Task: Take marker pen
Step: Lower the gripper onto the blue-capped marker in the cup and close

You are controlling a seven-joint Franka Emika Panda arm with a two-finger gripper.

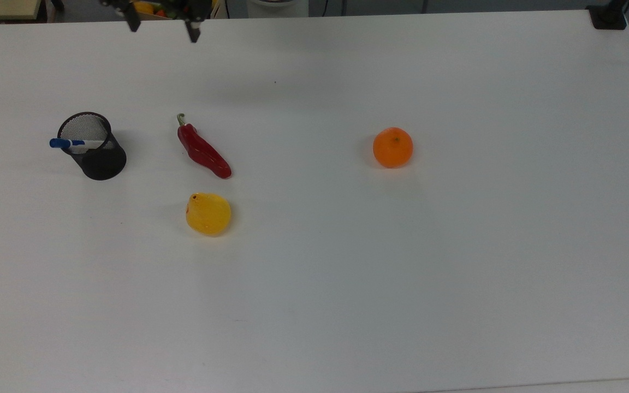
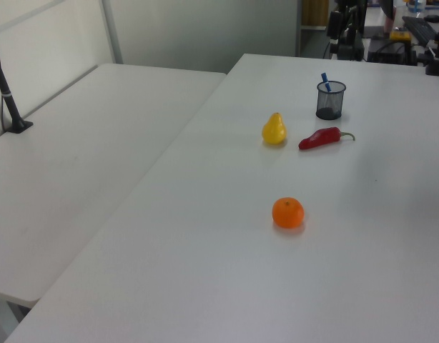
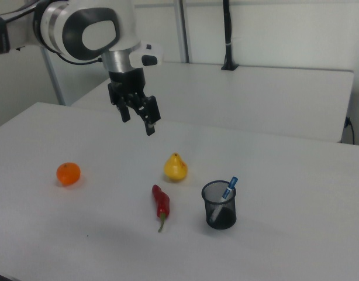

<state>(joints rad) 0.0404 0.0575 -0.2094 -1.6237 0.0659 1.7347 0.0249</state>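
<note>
I will next take the marker pen out of the black mesh cup (image 2: 330, 103). I will grab the pen by its blue end with the cap (image 2: 325, 80).
The marker pen (image 1: 77, 143), white with a blue cap, leans in a black mesh cup (image 1: 101, 164) at the top view's left, cap end sticking out over the rim. The same marker pen (image 3: 228, 188) stands in the cup (image 3: 219, 212) in the right view, and in the left view the marker pen (image 2: 324, 80) pokes out of the cup (image 2: 330, 103). My gripper (image 1: 164, 30) hangs open and empty high over the table's far edge, well apart from the cup. In the right view the gripper (image 3: 137, 122) hovers high up, fingers pointing down.
A red chili (image 1: 203, 150) lies between the cup and the middle of the table (image 1: 456, 273). A yellow pear (image 1: 208, 214) sits just in front of the chili, and an orange (image 1: 392, 147) rests alone toward the top view's right. A box of fruit (image 1: 153, 8) stands beyond the far edge.
</note>
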